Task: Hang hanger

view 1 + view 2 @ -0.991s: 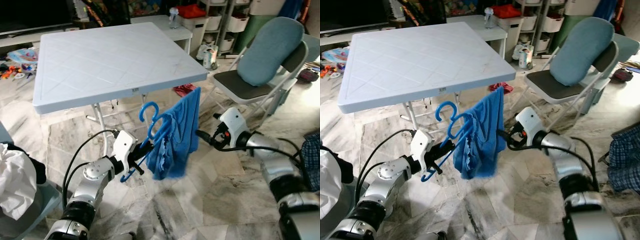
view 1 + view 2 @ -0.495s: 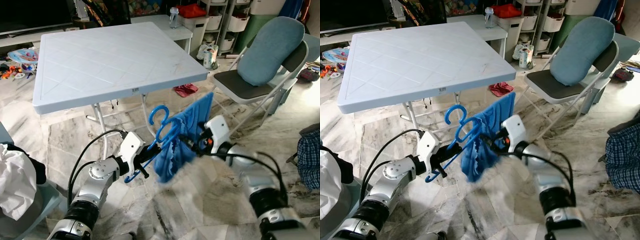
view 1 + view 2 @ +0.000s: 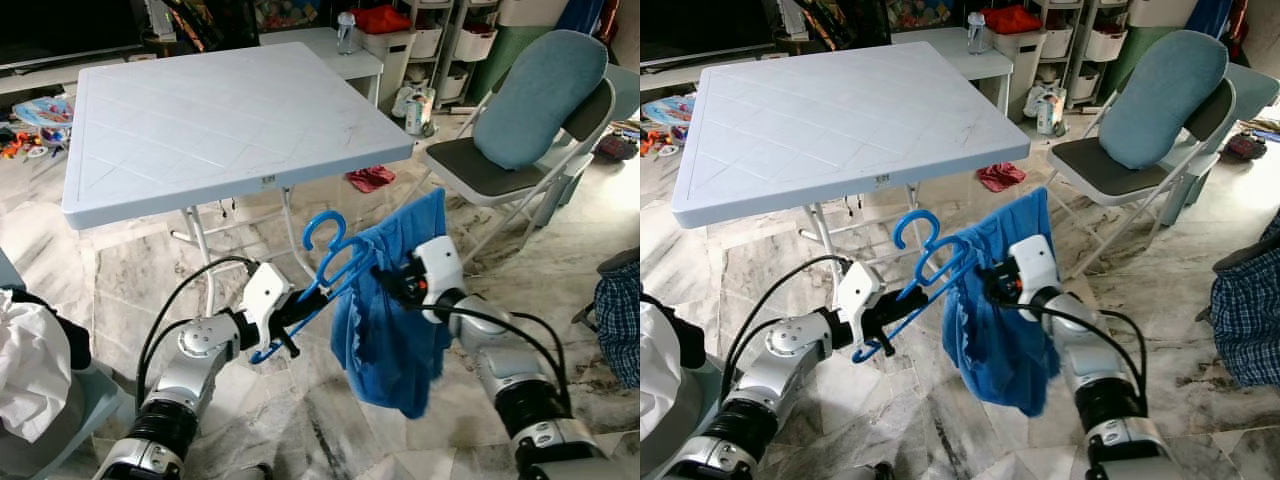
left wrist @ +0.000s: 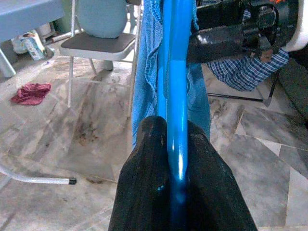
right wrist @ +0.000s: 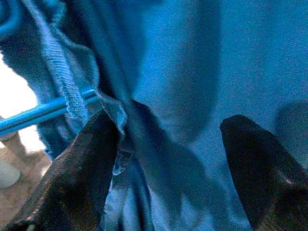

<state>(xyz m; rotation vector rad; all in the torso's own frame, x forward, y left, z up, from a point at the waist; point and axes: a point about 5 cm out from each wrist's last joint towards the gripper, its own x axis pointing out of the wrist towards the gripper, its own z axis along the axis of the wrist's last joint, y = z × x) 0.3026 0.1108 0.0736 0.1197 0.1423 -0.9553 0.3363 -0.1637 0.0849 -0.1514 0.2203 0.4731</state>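
Note:
My right gripper pinches the garment by the fold at its upper edge next, since that fold stands up while the rest hangs slack.
My left gripper is shut on the lower bar of a blue plastic hanger, held tilted below the table's front edge with its hook pointing up. In the left wrist view the hanger runs straight out between the black fingers. A blue garment is draped over the hanger's far end and hangs down toward the floor, one corner sticking up. My right gripper is pushed into the garment near the hanger's shoulder. In the right wrist view its fingers stand wide open with blue garment between them.
A white folding table stands just behind the hanger. A folding chair with a blue cushion is at the right. A red rag lies on the marble floor, white laundry sits at my left, plaid cloth at my right.
My right gripper has swung left from beside the garment into it. The garment now hangs longer and lower. The left gripper has carried the hanger slightly right.

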